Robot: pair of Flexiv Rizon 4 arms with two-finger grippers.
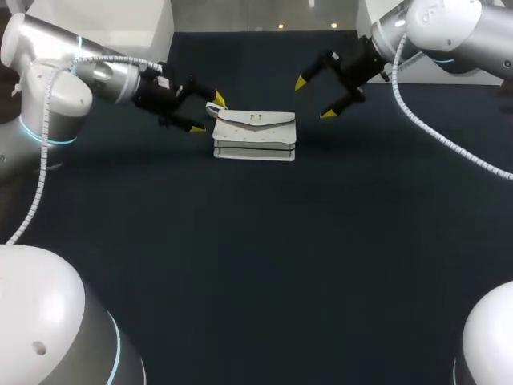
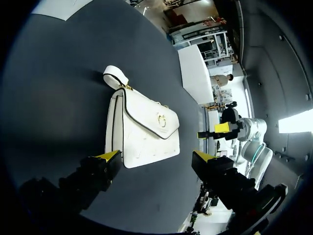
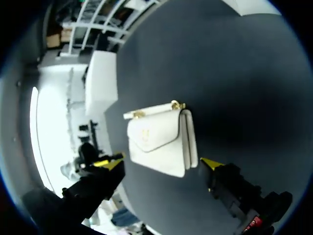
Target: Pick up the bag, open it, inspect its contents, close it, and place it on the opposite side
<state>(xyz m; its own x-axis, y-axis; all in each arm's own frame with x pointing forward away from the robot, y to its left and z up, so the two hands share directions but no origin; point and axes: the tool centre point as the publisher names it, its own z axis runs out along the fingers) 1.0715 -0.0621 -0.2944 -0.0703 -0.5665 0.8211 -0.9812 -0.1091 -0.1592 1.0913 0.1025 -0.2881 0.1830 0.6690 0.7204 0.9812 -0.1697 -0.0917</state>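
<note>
Next, the right gripper grabs the bag by its thin side edge [image 1: 293, 135] [image 3: 185, 157] to pick it up, since the bag's broad front spreads wider than my open fingers.
A small white handbag [image 1: 255, 135] with a closed front flap and a gold clasp lies flat on its back on the dark table, toward the far middle. My left gripper [image 1: 208, 113] is open right at the bag's left end, one yellow tip by its top corner. The left wrist view shows the bag [image 2: 142, 131] just ahead of the open fingers, its strap [image 2: 115, 76] at the far end. My right gripper [image 1: 314, 98] hangs open above and to the right of the bag, apart from it. In the right wrist view the bag [image 3: 160, 141] lies ahead of the spread fingers.
The dark table [image 1: 264, 265] spreads wide in front of the bag and to both sides. A white block [image 1: 128, 20] stands beyond the table's far left corner.
</note>
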